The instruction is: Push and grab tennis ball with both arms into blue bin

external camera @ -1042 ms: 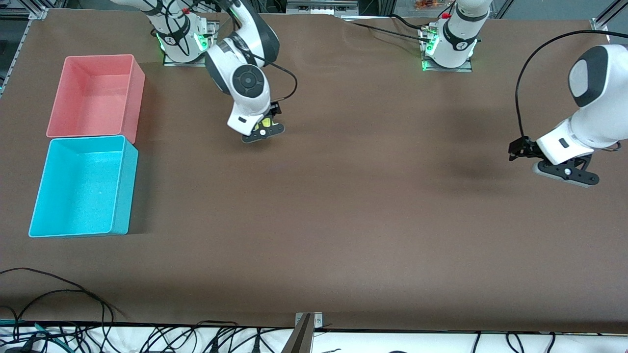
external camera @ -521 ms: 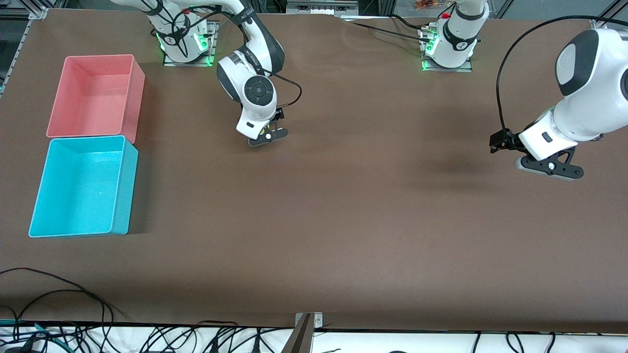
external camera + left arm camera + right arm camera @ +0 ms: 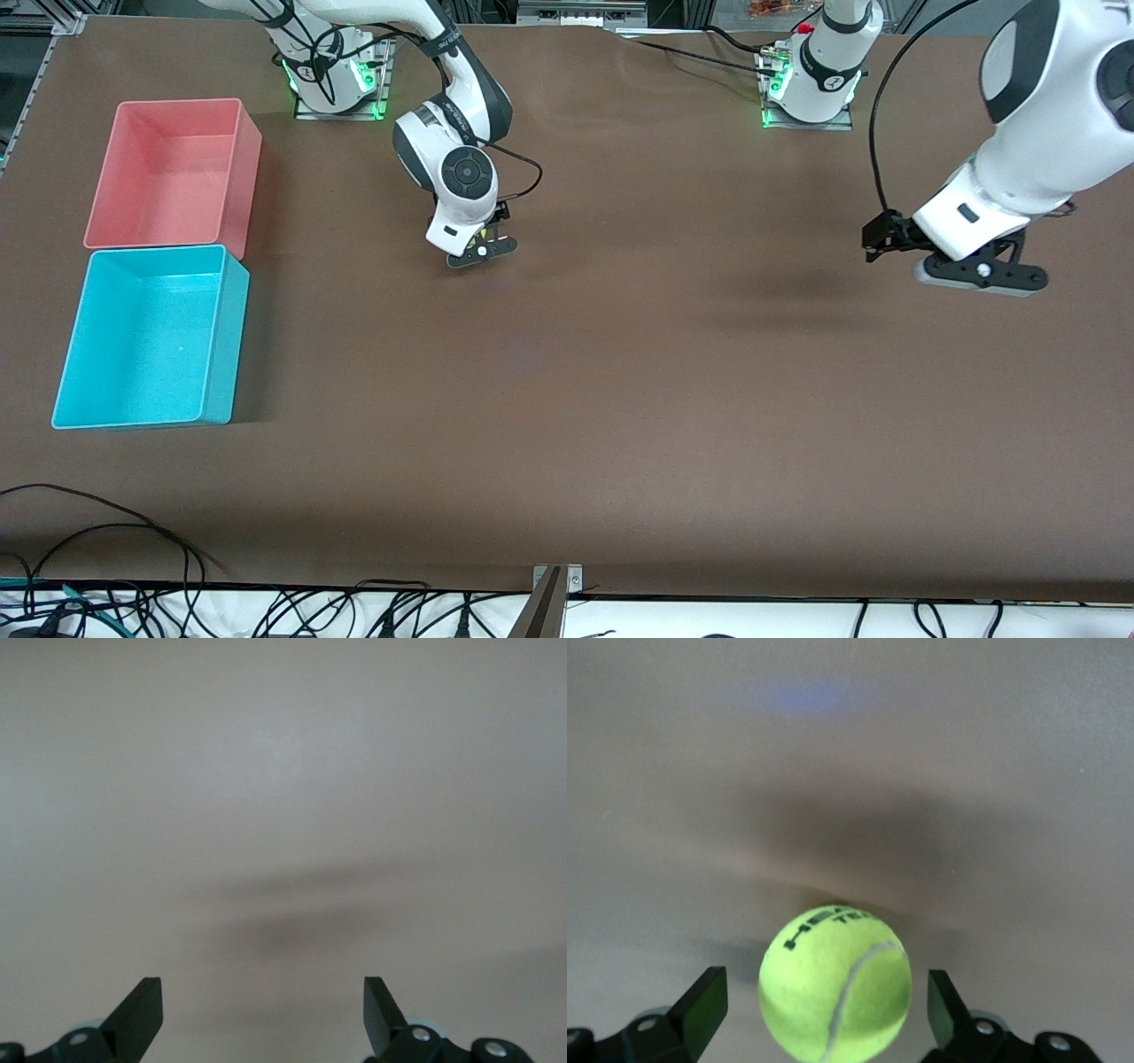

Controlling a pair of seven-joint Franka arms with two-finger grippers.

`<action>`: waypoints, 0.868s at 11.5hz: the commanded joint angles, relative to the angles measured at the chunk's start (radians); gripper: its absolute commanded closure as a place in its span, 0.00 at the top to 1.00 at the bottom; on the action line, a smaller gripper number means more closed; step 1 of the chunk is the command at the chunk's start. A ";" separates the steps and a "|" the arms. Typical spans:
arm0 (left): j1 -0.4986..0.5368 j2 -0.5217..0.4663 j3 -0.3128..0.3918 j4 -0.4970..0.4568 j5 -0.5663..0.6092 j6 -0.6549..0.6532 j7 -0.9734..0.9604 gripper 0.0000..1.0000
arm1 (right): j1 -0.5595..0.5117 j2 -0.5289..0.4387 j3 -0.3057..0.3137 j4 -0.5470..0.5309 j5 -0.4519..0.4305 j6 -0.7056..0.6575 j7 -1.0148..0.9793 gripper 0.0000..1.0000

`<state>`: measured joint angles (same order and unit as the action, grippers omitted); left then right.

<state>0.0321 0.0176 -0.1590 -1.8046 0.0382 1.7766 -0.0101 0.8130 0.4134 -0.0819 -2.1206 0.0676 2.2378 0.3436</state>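
The tennis ball (image 3: 835,983) sits between the open fingers of my right gripper, so closing now would catch the ball and my right gripper closes next.
The tennis ball (image 3: 835,983), yellow-green with dark lettering and a pale seam, rests on the brown table between the fingers of my right gripper (image 3: 824,1010). That gripper is open, with a gap on each side of the ball. In the front view the right gripper (image 3: 479,252) is low over the table near the right arm's base, and its hand hides nearly all of the ball. My left gripper (image 3: 979,273) hangs open and empty over the left arm's end of the table; in the left wrist view it (image 3: 263,1010) has only bare table under it. The blue bin (image 3: 223,346) stands empty at the right arm's end.
A pink bin (image 3: 241,177), also empty, stands against the blue bin, farther from the front camera. Loose black cables (image 3: 106,532) lie along the table's front edge. A metal bracket (image 3: 554,585) sits at the middle of that edge.
The left arm has swung toward the table's middle and toward the bases, its gripper still open. The right hand has straightened over the ball and hides more of it.
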 commanded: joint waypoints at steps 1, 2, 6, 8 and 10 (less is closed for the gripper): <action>-0.104 -0.041 0.147 0.045 -0.021 -0.034 0.012 1.00 | 0.006 0.007 -0.006 -0.007 -0.009 0.043 0.005 0.96; -0.118 -0.041 0.148 0.069 -0.020 -0.036 0.006 1.00 | 0.006 0.018 -0.006 -0.007 -0.008 0.049 0.005 0.77; -0.140 -0.034 0.153 0.123 -0.021 -0.037 0.001 1.00 | 0.005 0.016 -0.016 0.004 -0.006 0.043 0.006 0.24; -0.117 -0.033 0.128 0.132 -0.014 -0.043 0.007 1.00 | 0.005 -0.001 -0.024 0.039 -0.006 0.027 0.000 0.23; -0.046 -0.022 0.054 0.174 -0.011 -0.068 0.007 1.00 | 0.003 -0.013 -0.065 0.165 -0.006 -0.122 -0.009 0.23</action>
<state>-0.0849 -0.0242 -0.0317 -1.6971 0.0381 1.7580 -0.0104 0.8129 0.4242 -0.1043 -2.0826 0.0676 2.2625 0.3440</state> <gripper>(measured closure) 0.000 0.339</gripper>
